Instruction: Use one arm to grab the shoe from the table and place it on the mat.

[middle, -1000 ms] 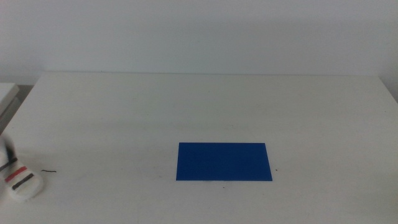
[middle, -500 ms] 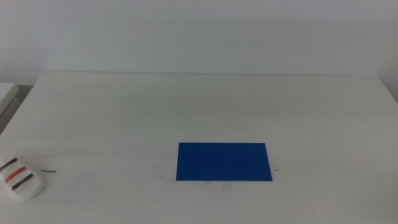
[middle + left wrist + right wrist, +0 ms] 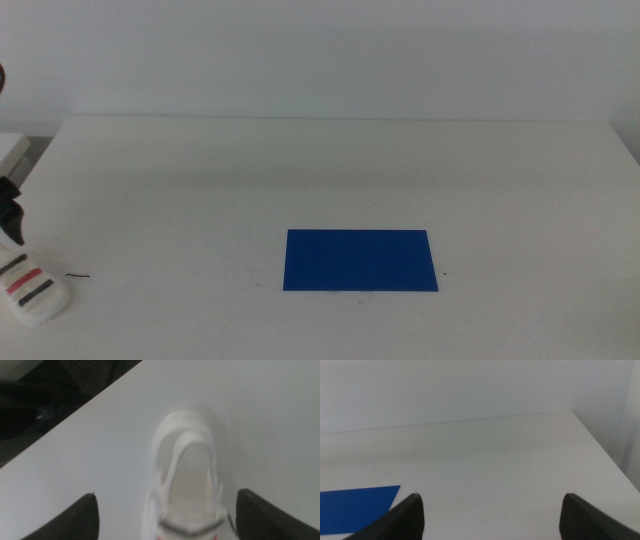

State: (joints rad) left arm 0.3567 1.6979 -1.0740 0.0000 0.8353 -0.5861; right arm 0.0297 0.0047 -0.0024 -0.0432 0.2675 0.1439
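My left gripper moves down, before it closes on the shoe, since its fingertips are still high above the shoe's sides in the left wrist view.
The white shoe (image 3: 34, 290) with dark grey and red straps lies on the table (image 3: 330, 170) at the front left edge. The dark blue mat (image 3: 360, 260) lies flat in the front middle, far to the shoe's right. My left gripper (image 3: 12, 222) shows as a dark piece at the left edge, just above the shoe. In the left wrist view the left gripper (image 3: 166, 493) is open, jaws wide apart, with the blurred shoe (image 3: 187, 480) below and between them. My right gripper (image 3: 490, 495) is open and empty over the right side of the table; a corner of the mat (image 3: 355, 502) shows there.
The shoe lies close to the table's left edge (image 3: 75, 415), with dark floor beyond it. A small dark thread (image 3: 78, 276) lies just right of the shoe. A pale wall stands behind the table.
The left arm has come into the middle view at the left edge, above the shoe. The shoe and the mat have stayed in place.
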